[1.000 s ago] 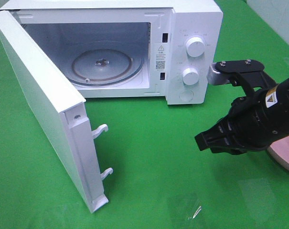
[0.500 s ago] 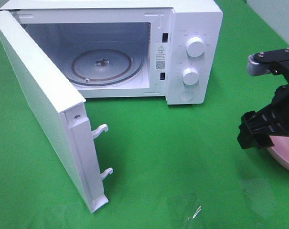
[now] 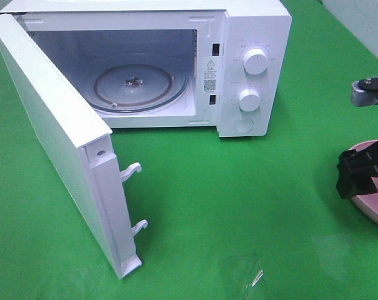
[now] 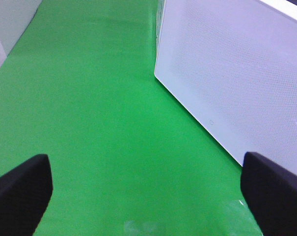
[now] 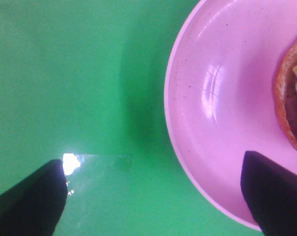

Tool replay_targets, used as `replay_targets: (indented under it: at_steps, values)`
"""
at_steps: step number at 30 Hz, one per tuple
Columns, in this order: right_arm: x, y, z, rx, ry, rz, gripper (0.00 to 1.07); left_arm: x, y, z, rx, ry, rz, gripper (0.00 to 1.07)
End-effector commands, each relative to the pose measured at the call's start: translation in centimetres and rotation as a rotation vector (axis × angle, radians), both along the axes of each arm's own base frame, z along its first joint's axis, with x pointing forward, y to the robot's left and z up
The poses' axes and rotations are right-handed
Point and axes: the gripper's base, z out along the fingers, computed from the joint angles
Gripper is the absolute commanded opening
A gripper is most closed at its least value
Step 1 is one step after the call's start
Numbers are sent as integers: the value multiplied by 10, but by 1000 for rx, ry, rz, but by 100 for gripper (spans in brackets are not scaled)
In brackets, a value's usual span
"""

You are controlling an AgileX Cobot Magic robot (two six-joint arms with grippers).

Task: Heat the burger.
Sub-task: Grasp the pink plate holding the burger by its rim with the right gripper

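My right gripper grips the pink plate by its rim (image 3: pixel 358 200) next, to carry the burger into the microwave.
Only an edge of the burger (image 5: pixel 289 98) shows in the right wrist view: brown bun and patty with a bit of pale green, lying on a pink plate (image 5: pixel 212 103). My right gripper (image 5: pixel 150 196) hangs open above the plate's rim and the green cloth, with the burger off to one side of its fingers. In the high view this gripper (image 3: pixel 358 167) is at the far right over the pink plate (image 3: pixel 371 203), and the burger lies outside the picture. My left gripper (image 4: pixel 148 196) is open over bare cloth, beside the microwave door (image 4: pixel 236 83).
The white microwave (image 3: pixel 254 31) stands at the back with its door (image 3: pixel 51 125) swung wide to the left. Its glass turntable (image 3: pixel 135 84) carries nothing. Two knobs (image 3: pixel 255 61) sit on its right panel. Green cloth covers the table.
My right arm has swung from the middle right to the far right over the pink plate. Its jaws have stayed wide open. The left gripper has not changed.
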Motion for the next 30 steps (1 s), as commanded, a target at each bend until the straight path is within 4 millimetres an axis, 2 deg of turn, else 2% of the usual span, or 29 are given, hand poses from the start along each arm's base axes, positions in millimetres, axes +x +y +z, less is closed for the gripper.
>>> replay_targets:
  at_steps: [1,9,19,30]
  values:
    - [10,-5,-13,-8,11,-2,89,-3,0,0,2,-16,2,98]
    - [25,-6,-29,-16,33,0,87,-3,0,0,2,-16,2,98]
    - [56,-5,-51,-51,52,37,85,-3,0,0,2,-16,2,98]
    - [65,-12,-74,-52,88,16,83,-3,0,0,2,-16,2,98]
